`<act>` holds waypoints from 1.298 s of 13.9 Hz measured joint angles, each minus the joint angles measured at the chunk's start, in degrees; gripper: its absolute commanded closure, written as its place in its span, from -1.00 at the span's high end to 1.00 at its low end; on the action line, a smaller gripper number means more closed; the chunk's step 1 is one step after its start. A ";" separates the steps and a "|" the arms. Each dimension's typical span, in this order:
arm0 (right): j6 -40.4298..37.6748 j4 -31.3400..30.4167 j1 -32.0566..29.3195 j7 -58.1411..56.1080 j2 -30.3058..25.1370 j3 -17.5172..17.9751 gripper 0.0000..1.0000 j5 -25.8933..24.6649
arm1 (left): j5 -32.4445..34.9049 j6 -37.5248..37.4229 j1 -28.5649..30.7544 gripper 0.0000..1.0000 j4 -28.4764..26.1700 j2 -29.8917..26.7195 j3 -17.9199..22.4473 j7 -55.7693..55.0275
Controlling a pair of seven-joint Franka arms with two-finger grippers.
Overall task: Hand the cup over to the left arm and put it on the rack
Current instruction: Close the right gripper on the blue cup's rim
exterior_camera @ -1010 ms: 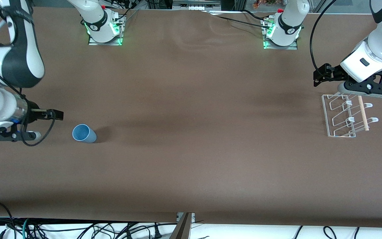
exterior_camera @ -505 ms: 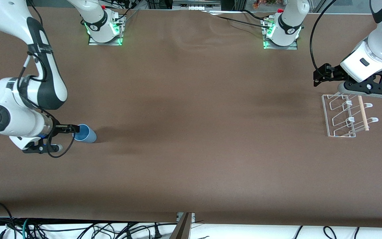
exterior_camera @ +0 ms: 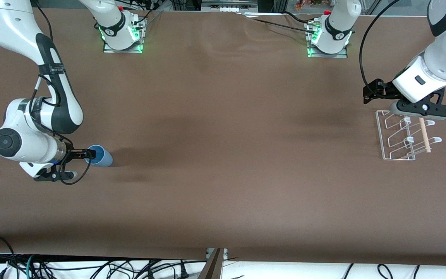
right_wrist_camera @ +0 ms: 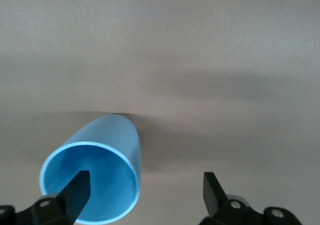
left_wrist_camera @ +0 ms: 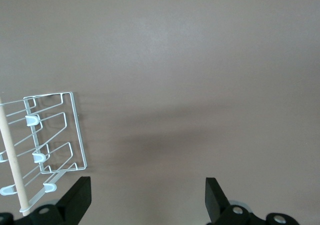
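Note:
I need to pass the light-blue cup to my left arm for the rack, so next I should take hold of it by its rim (right_wrist_camera: 125,160) with my right gripper.
The light-blue cup (exterior_camera: 101,157) stands upright near the right arm's end of the table, its mouth facing up by my right gripper (exterior_camera: 87,154). In the right wrist view the cup (right_wrist_camera: 95,172) shows with one fingertip (right_wrist_camera: 80,191) in front of its open mouth and the other beside it on bare table. My right gripper (right_wrist_camera: 145,192) is open and low. The clear and white-wire rack (exterior_camera: 399,135) with its wooden dowel (exterior_camera: 424,135) stands near the left arm's end. My left gripper (exterior_camera: 369,94) is open and empty, up beside the rack (left_wrist_camera: 47,145).
The brown table (exterior_camera: 223,155) stretches bare between cup and rack. The arm bases (exterior_camera: 122,35) stand along the edge farthest from the front camera. Cables hang below the nearest edge.
My right arm has swung down and brought its open gripper to the cup's mouth. The cup has not moved. My left gripper has shifted slightly by the rack.

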 measured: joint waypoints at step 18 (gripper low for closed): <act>2.11 -0.21 0.00 -0.20 1.77 0.66 -1.00 7.10 | -0.21 -0.03 -0.06 1.00 0.01 0.37 -0.09 0.00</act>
